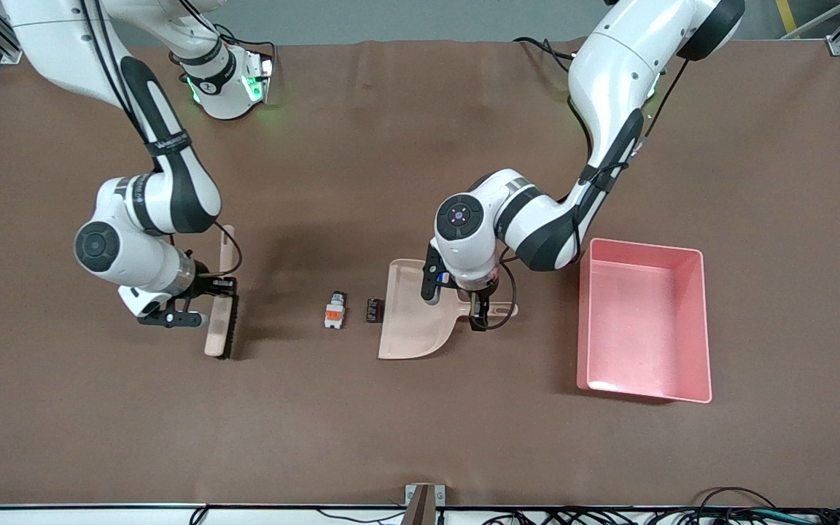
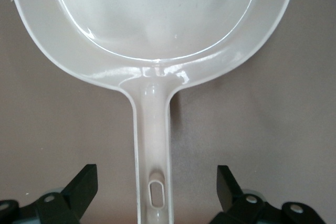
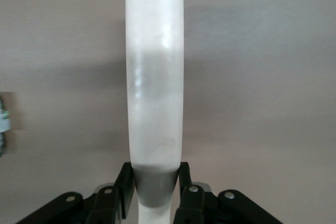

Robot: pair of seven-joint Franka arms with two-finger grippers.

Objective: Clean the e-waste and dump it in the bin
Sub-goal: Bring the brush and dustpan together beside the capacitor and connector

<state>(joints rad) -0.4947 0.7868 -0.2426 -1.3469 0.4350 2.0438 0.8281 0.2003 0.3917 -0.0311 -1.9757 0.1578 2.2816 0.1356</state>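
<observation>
My left gripper should lower about 4 cm and move about 3 cm toward the dustpan's neck (image 2: 153, 113) next, before closing. Its fingers are above the handle's slot (image 2: 157, 194), short of the neck, so closing now would miss.
Two pieces of e-waste lie on the brown table: a white-grey piece with an orange patch (image 1: 335, 310) and a small dark block (image 1: 373, 310) just off the mouth of a beige dustpan (image 1: 411, 313). My left gripper (image 1: 483, 310) (image 2: 156, 190) is open, its fingers (image 2: 84, 186) standing apart above the dustpan's handle (image 2: 153, 145) without touching it. My right gripper (image 1: 188, 303) (image 3: 155, 182) is shut on the handle of a beige brush (image 1: 219, 321) (image 3: 155, 93), which stands toward the right arm's end of the table. The pink bin (image 1: 697, 328) is empty.
The bin sits beside the dustpan toward the left arm's end of the table. The brush's black bristles (image 1: 230, 327) face the e-waste, with a stretch of bare mat between them.
</observation>
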